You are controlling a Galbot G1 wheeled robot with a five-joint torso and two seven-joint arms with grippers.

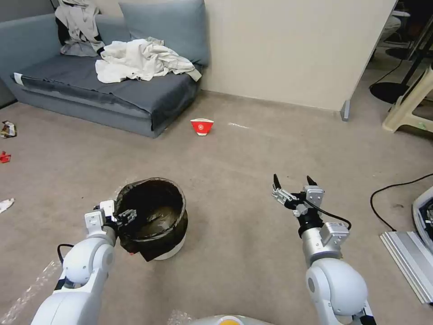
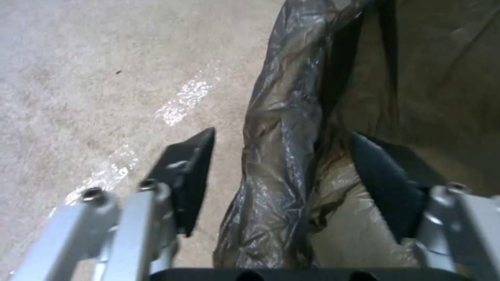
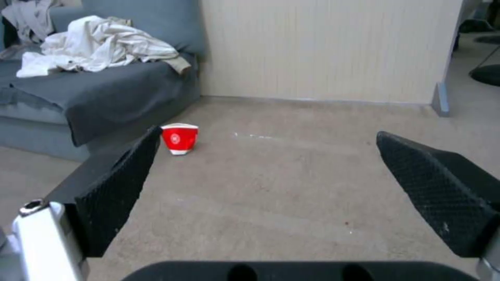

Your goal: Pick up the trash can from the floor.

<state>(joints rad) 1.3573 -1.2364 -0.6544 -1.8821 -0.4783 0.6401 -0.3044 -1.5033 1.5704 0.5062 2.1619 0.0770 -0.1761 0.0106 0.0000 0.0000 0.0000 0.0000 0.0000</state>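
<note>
The trash can's round body (image 1: 162,244) is far wider than the open fingers, so my left gripper will next grab the trash can by its narrow bag-covered rim.
The trash can (image 1: 155,221) stands upright on the floor (image 1: 234,225), a small white bin lined with a dark crinkled bag folded over its rim. My left gripper (image 1: 122,217) is at the can's left rim. In the left wrist view the left gripper (image 2: 283,134) is open and straddles the bag-covered rim (image 2: 281,117), one finger (image 2: 190,175) outside over the carpet and the other inside the can. My right gripper (image 1: 293,183) hangs open over bare carpet to the right of the can, and the right gripper (image 3: 269,134) has nothing between its fingers.
A red-and-white paper bowl (image 1: 201,126) sits on the carpet near the grey sofa (image 1: 90,90), which carries crumpled clothes (image 1: 140,58). A black cable (image 1: 392,192) and metal rails (image 1: 406,259) lie at the right. Scraps of litter (image 1: 4,157) lie at the far left.
</note>
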